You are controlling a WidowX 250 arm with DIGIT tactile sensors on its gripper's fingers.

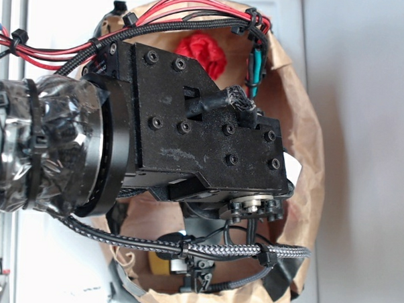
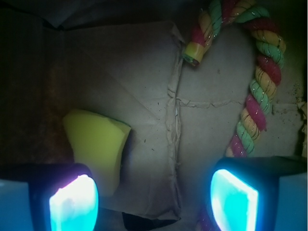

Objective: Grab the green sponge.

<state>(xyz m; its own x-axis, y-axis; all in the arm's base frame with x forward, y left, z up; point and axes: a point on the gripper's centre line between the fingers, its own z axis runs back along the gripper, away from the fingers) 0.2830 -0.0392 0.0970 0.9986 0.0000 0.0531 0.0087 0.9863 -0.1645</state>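
The robot should next grab the yellow sponge by its wider end with its gripper. Then the robot will lift the yellow sponge out of the paper bag.
In the wrist view the yellow sponge, a small foam block with one curved edge, lies flat on the paper bag's floor at the left. My gripper is open, its two glowing pads wide apart with the sponge's near end between them, by the left pad. The left pad sits just beside the sponge's near end; the right pad is beside the rope cane. In the exterior view the arm fills the bag's mouth, and only a yellow bit of the sponge shows under it.
A red-yellow-green twisted rope cane curves down the right side of the bag floor. A red ruffled paper ball lies at the bag's far end. The brown paper bag's walls ring the arm closely. Cables run across the opening.
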